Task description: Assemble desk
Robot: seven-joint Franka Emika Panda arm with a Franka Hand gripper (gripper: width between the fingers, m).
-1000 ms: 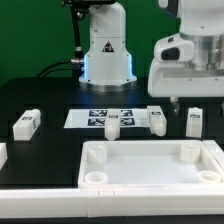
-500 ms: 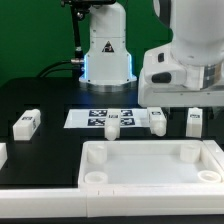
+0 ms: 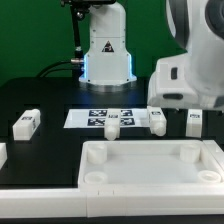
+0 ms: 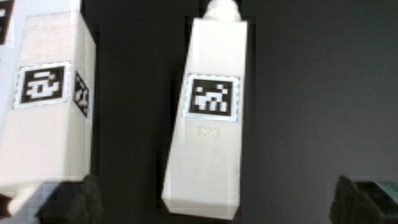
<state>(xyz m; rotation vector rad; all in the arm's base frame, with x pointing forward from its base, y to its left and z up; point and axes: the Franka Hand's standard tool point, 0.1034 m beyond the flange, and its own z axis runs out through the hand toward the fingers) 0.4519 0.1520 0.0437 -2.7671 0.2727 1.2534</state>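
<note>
I need to lower my gripper first and then close it on the leg. I would miss the leg if I closed now, because my fingers are above the tagged leg (image 3: 194,124).
The desk panel (image 3: 150,172), a wide white rimmed board with corner sockets, lies at the front. Several white legs with tags lie behind it: one at the exterior view's left (image 3: 27,122), one by the marker board (image 3: 113,126), and two at the right (image 3: 158,121) (image 3: 195,122). My gripper (image 3: 188,104) hangs just above the two right legs. In the wrist view my gripper (image 4: 217,205) is open and empty, its dark fingertips (image 4: 68,200) on either side of one tagged leg (image 4: 214,120). A second leg (image 4: 50,100) lies beside it.
The marker board (image 3: 95,117) lies flat behind the legs. The robot's white base (image 3: 107,50) stands at the back. A small white piece (image 3: 2,153) shows at the exterior view's left edge. The table is black.
The arm's hand has moved toward the exterior view's right and lower, and now sits over the right legs. The legs and the panel have not moved.
</note>
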